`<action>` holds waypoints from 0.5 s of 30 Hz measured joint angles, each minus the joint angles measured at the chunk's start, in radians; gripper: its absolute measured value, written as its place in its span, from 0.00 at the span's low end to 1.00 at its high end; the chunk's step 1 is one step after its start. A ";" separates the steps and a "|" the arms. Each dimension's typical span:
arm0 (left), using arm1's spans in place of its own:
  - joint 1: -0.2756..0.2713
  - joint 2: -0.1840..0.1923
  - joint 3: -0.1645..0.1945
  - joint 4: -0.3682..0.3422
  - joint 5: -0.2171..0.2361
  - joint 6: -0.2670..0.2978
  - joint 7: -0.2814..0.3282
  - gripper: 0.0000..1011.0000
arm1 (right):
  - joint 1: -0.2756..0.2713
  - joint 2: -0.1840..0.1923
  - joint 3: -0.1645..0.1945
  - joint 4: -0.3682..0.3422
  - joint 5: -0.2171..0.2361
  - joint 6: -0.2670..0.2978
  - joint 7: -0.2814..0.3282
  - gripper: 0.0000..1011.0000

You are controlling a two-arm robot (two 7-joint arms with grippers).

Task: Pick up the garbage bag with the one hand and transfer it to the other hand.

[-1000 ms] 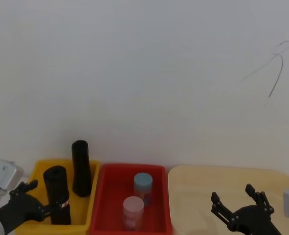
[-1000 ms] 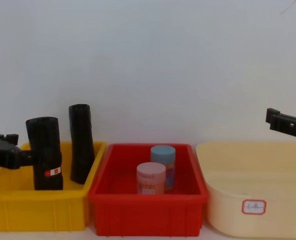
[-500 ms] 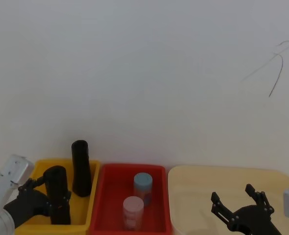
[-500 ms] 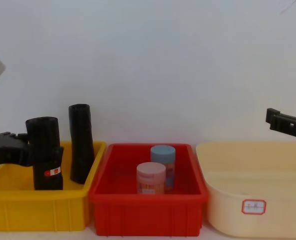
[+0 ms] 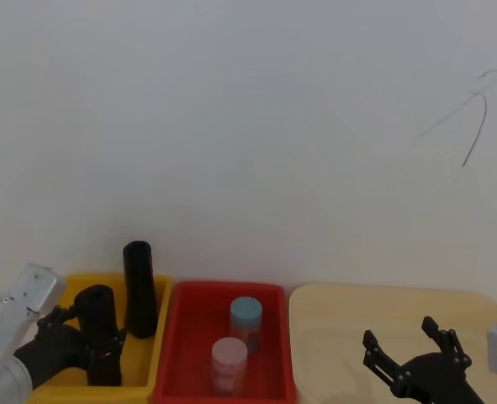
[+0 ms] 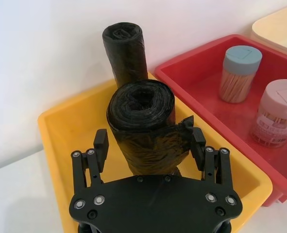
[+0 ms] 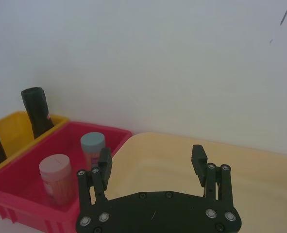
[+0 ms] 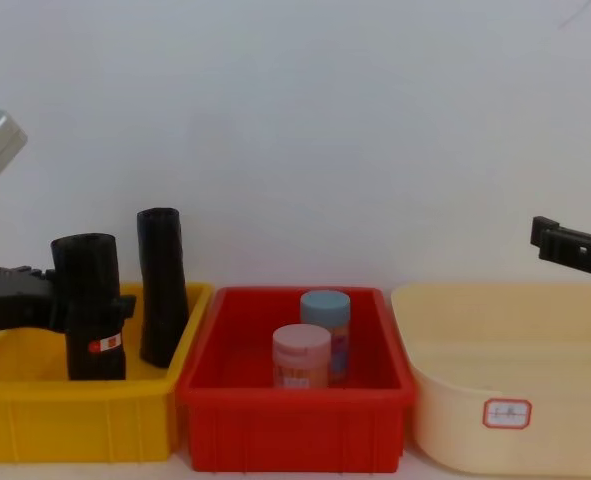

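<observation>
The left gripper grabs its upper part (image 8: 85, 262) next. This keeps the thick black roll's lower part with the sticker (image 8: 97, 350) free for my right gripper.
The garbage bag (image 8: 87, 270), a thick black roll with a small red-and-white sticker, stands upright in the yellow bin (image 8: 75, 420). My left gripper (image 6: 149, 141) is open, and its two fingers straddle the roll's upper part, one on each side, very close to the plastic. The head view shows the same gripper (image 5: 87, 332) reaching in from the left around the roll (image 5: 98, 324). My right gripper (image 7: 152, 162) hangs open and empty over the cream tub (image 8: 505, 400) on the right.
A slimmer plain black roll (image 8: 162, 290) leans in the yellow bin just behind the thick one. The red bin (image 8: 295, 425) in the middle holds a blue-lidded jar (image 8: 325, 315) and a pink-lidded jar (image 8: 302, 355). A white wall stands close behind.
My left gripper has moved forward from beside the thick roll until its fingers flank it. The roll and the right arm have not moved.
</observation>
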 joint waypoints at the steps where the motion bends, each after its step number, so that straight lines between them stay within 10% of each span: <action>1: 0.000 0.000 0.000 0.000 0.000 0.000 0.000 0.99 | 0.000 0.000 0.000 0.000 0.000 0.000 0.000 0.99; 15: -0.013 -0.023 0.005 0.026 0.019 -0.012 -0.007 0.99 | 0.000 0.000 0.000 0.000 0.000 0.000 0.000 0.99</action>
